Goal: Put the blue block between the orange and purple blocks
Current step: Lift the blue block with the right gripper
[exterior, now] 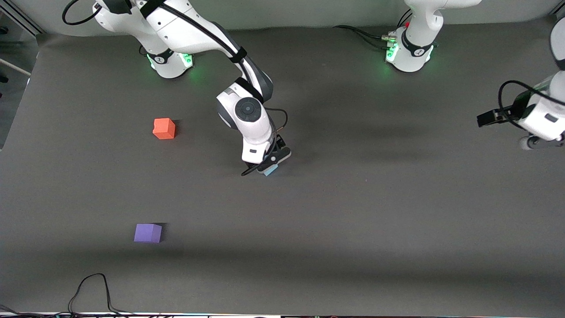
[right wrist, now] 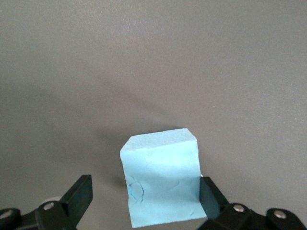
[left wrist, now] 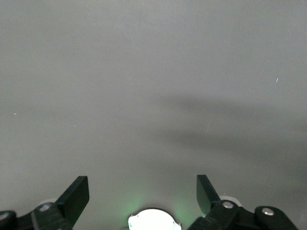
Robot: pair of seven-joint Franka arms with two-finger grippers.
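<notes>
The light blue block (exterior: pixel 270 170) needs to go between the orange and purple blocks, so next my right gripper should grip it by its opposite sides.
The light blue block (exterior: pixel 270 170) sits on the grey table near its middle. My right gripper (exterior: pixel 270 165) is down around it and open. In the right wrist view the blue block (right wrist: pixel 163 179) stands between the fingers of the right gripper (right wrist: pixel 145 191), against one finger and with a gap to the other. The orange block (exterior: pixel 164 128) lies toward the right arm's end of the table. The purple block (exterior: pixel 148 232) lies nearer to the front camera than the orange block. My left gripper (exterior: pixel 485 119) waits open and empty in the air at the left arm's end; it also shows in the left wrist view (left wrist: pixel 142 191).
A black cable (exterior: pixel 92 291) loops on the table at the edge nearest the front camera, near the purple block. The two arm bases (exterior: pixel 170 62) (exterior: pixel 408 53) stand along the edge farthest from the front camera.
</notes>
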